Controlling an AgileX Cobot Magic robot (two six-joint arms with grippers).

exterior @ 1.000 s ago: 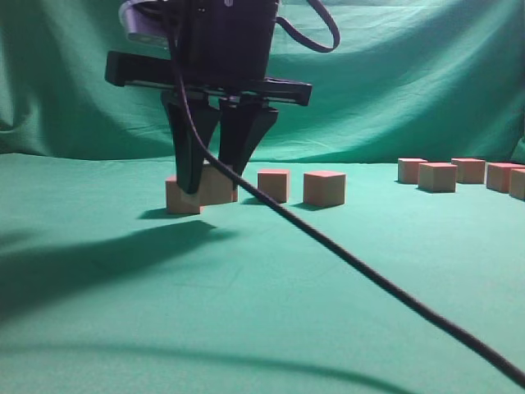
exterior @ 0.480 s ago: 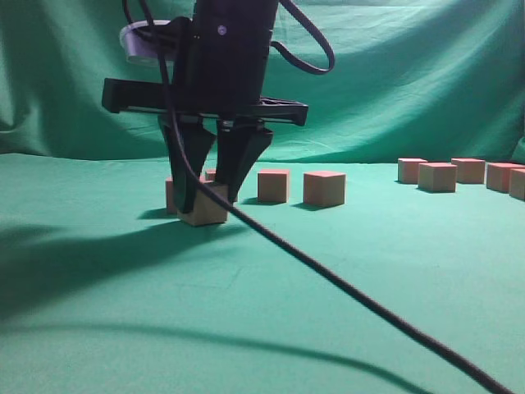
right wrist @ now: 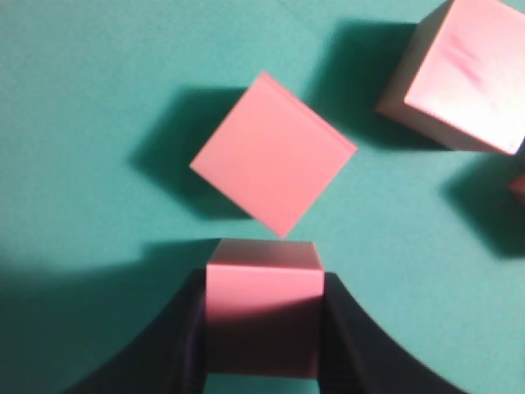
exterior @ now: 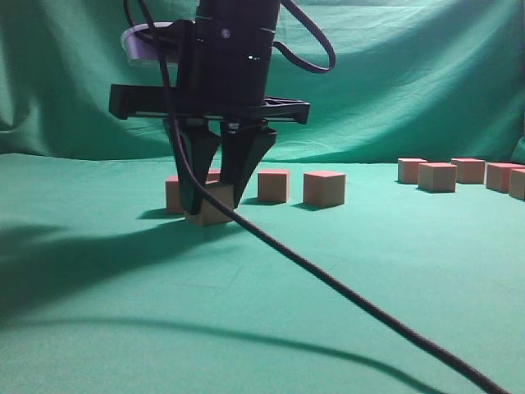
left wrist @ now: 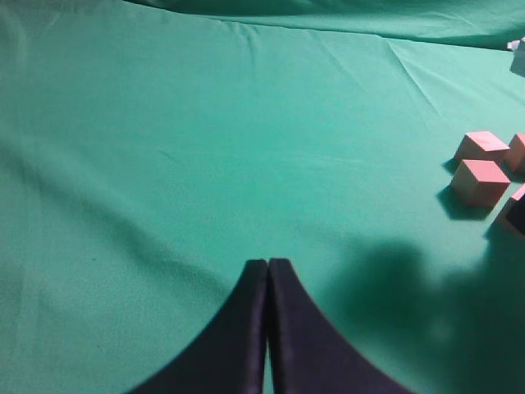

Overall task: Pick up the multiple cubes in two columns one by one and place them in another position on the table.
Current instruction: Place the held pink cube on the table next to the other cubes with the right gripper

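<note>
The base of the cube in my right gripper is down at the teal cloth beside the placed cubes, so my right gripper needs to let go of the cube.
My right gripper (exterior: 212,205) (right wrist: 264,281) is shut on one pinkish-red cube (exterior: 210,215) (right wrist: 262,304), held low over the teal table (exterior: 246,328); I cannot tell whether it touches the cloth. Close behind it stand more cubes: one at the left (exterior: 171,195), two to the right (exterior: 273,185) (exterior: 324,188). In the right wrist view a turned cube (right wrist: 273,164) lies just ahead of the held one, and another (right wrist: 459,74) sits at the top right. My left gripper (left wrist: 268,264) is shut and holds nothing, with four cubes (left wrist: 480,181) (left wrist: 481,146) far to its right.
A second group of several cubes (exterior: 437,176) stands at the far right of the exterior view. A black cable (exterior: 353,287) hangs from the right arm and runs slantwise to the bottom right corner. Green cloth backdrop (exterior: 410,74) rises behind the table.
The right gripper has lowered the gripped cube from the air to a place in front of the row, then shifted a little to the right. The other cubes have not moved.
</note>
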